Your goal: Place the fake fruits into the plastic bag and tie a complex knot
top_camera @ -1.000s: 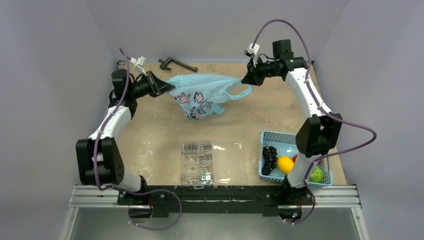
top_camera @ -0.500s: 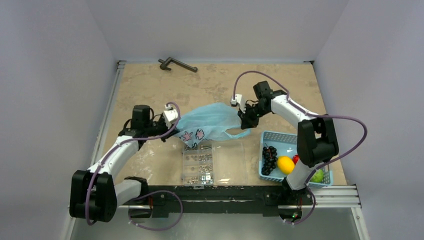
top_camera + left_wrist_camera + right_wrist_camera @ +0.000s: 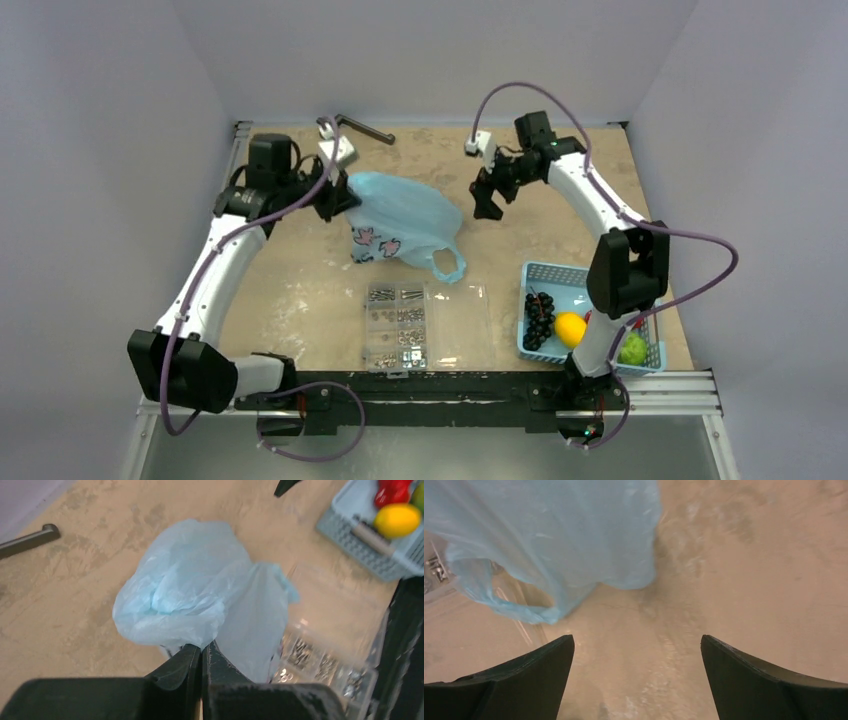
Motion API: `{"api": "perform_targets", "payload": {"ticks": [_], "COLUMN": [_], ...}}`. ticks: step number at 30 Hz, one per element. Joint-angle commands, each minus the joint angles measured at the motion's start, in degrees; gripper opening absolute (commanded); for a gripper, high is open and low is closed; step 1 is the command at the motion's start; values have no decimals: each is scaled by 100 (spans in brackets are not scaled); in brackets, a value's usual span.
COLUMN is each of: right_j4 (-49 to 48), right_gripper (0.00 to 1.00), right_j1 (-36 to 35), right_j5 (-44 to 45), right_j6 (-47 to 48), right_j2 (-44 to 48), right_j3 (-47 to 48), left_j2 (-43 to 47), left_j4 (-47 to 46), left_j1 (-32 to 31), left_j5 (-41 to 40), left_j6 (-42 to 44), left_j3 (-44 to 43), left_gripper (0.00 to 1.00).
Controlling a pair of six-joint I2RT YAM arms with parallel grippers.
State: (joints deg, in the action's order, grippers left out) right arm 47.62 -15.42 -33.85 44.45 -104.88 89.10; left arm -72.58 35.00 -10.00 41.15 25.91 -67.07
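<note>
Next, my right gripper reaches the plastic bag and grabs its loose edge fold [image 3: 452,213] [image 3: 636,572], which lets both grippers hold the empty bag between them.
The light-blue plastic bag [image 3: 400,215] hangs over the table's middle, cartoon print on its lower left and a loop handle [image 3: 449,263] dangling at its lower right. My left gripper [image 3: 340,195] is shut on the bag's upper left edge; in the left wrist view its jaws [image 3: 203,647] pinch the bag [image 3: 190,595]. My right gripper [image 3: 488,205] stands open to the bag's right, holding nothing; in the right wrist view the bag [image 3: 549,535] hangs up and to the left of the open gripper [image 3: 638,642]. The fake fruits lie in the blue basket [image 3: 560,276]: grape bunch [image 3: 539,318], lemon [image 3: 570,328], a green one [image 3: 633,348]. No knot shows.
A clear compartment box of screws [image 3: 425,325] sits near the front centre, just below the bag. A dark metal handle [image 3: 355,128] lies at the table's far edge. The right arm's elbow [image 3: 625,270] hangs over the basket, hiding part of it.
My right gripper has opened and let go of the bag, moving back toward the table's far edge. My left gripper carried the bag toward the front and then most of the way back; its free handle now dangles down.
</note>
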Motion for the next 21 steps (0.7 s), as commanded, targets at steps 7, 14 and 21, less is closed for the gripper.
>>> {"api": "perform_targets", "payload": {"ticks": [7, 14, 21], "right_j4": [-2202, -3355, -3220], "right_gripper": [99, 99, 66], "right_j1": [-950, -2282, -2631], "right_j5": [-595, 111, 232], "right_j6": [-2106, -2091, -1812], "right_j2": [1560, 1314, 908], "right_j3": [756, 285, 249], "left_j2": [-634, -493, -347], "left_j4": [222, 188, 261], "left_j1": [-99, -594, -670], "left_j5": [-128, -737, -780], "left_j6": [-4685, -5720, -6142], "left_j3": [-1818, -1949, -2075], "left_gripper": [0, 0, 0]}}
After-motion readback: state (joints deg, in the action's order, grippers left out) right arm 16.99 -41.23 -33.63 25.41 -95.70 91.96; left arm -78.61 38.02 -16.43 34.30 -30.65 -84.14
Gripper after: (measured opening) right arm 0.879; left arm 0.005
